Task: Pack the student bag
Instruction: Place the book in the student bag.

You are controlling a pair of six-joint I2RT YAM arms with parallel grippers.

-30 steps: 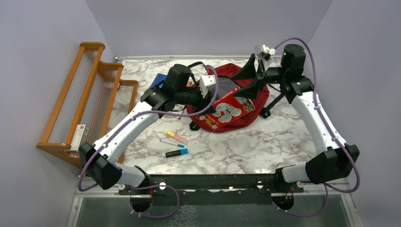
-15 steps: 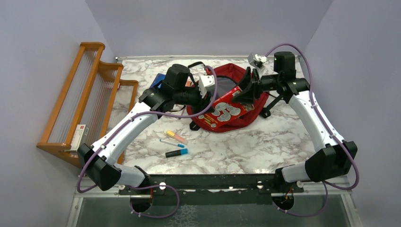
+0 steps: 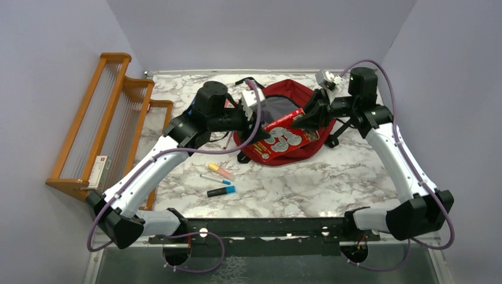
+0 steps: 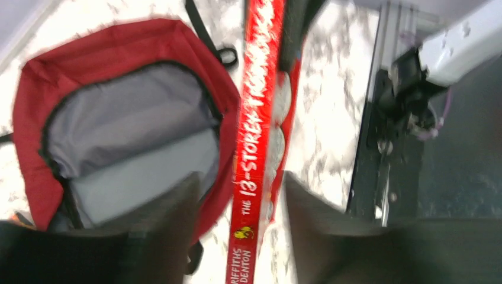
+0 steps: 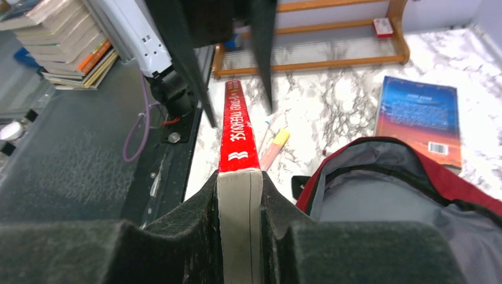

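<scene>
The red paperback would rise with my right gripper now: its fingers are flush against both covers at the page end, and my left gripper is open.
The student bag lies open at the back middle, its grey lining showing. A red paperback stands on edge over the bag's front. My right gripper is shut on the book's page end, with the spine running away from it. My left gripper is open around the other end of the spine, its fingers clear of it on both sides. In the top view the left gripper and the right gripper face each other along the book.
A wooden rack stands along the left edge, with a small white box on it. Highlighters and a marker lie in front of the bag. A blue book lies left of the bag.
My right gripper came down and shut on the book's far end. My left gripper has let go of the book and opened, and that arm shifted slightly back.
</scene>
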